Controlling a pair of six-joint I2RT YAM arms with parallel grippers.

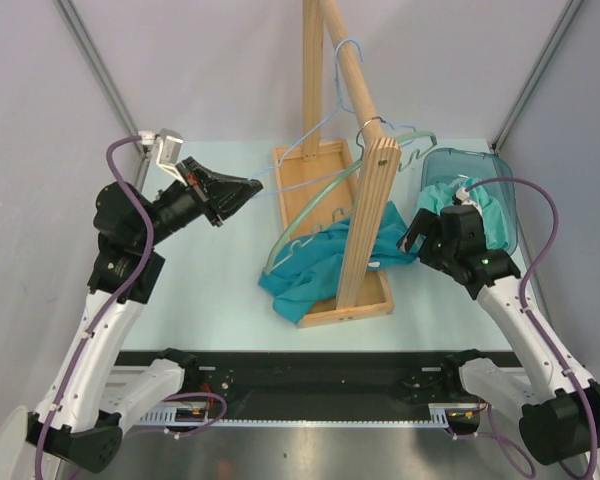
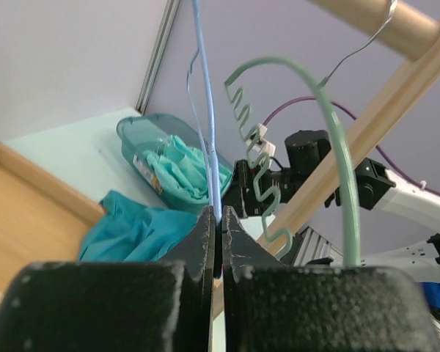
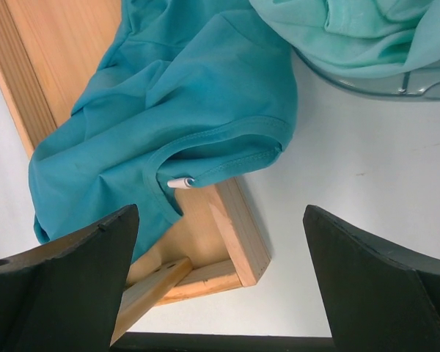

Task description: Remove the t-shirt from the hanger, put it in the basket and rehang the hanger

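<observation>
The teal t-shirt (image 1: 320, 262) needs to come off the rack's wooden base and go into the bin, so my right gripper will grab it next by its hemmed opening on the bin side.
A teal t-shirt (image 1: 320, 262) lies crumpled on the wooden rack's base (image 1: 365, 308), off the pale green hanger (image 1: 305, 215) that hangs empty from the rack's rod. My left gripper (image 1: 252, 186) is shut on the thin blue hanger (image 2: 205, 125), whose hook hangs on the slanted rod (image 1: 352, 75). My right gripper (image 1: 416, 232) is open and empty, hovering over the shirt's right edge. In the right wrist view the shirt (image 3: 169, 110) shows a hemmed opening with a white tag poking out, above my open gripper (image 3: 220, 282).
A clear teal bin (image 1: 480, 190) holding mint green cloth (image 3: 352, 29) stands at the right, close behind my right arm. The base's front corner (image 3: 242, 242) is under my right gripper. The upright wooden post (image 1: 365, 225) stands between the arms.
</observation>
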